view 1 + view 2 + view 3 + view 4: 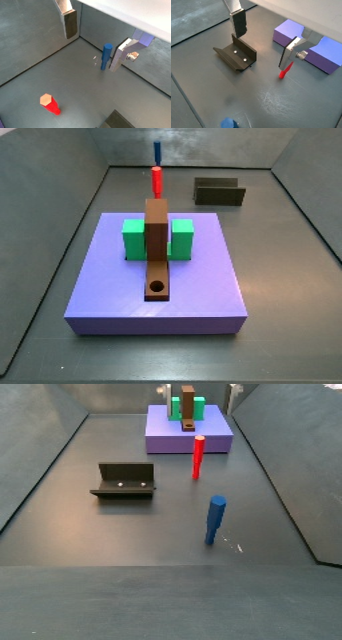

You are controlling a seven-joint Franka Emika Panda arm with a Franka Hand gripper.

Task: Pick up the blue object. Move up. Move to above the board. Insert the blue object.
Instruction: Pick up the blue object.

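The blue object needs to go into the board. My gripper should next grab the blue object by its upper end.
The blue object [215, 520] is a blue rod standing upright on the dark floor; it also shows in the far side view [155, 152] and in both wrist views [107, 56] [229, 122]. The board [158, 248] is a brown plank with a round hole near its near end, lying between two green blocks on a purple platform [107, 278]. The board also shows in the other side view [189, 409]. My gripper [93, 40] [264, 37] is open with nothing between its fingers [67, 24], high above the floor, apart from the rod.
A red peg [198, 457] stands upright between the rod and the platform. The fixture [123, 481] stands on the floor to one side. Green blocks [134, 238] flank the board. Grey walls enclose the floor.
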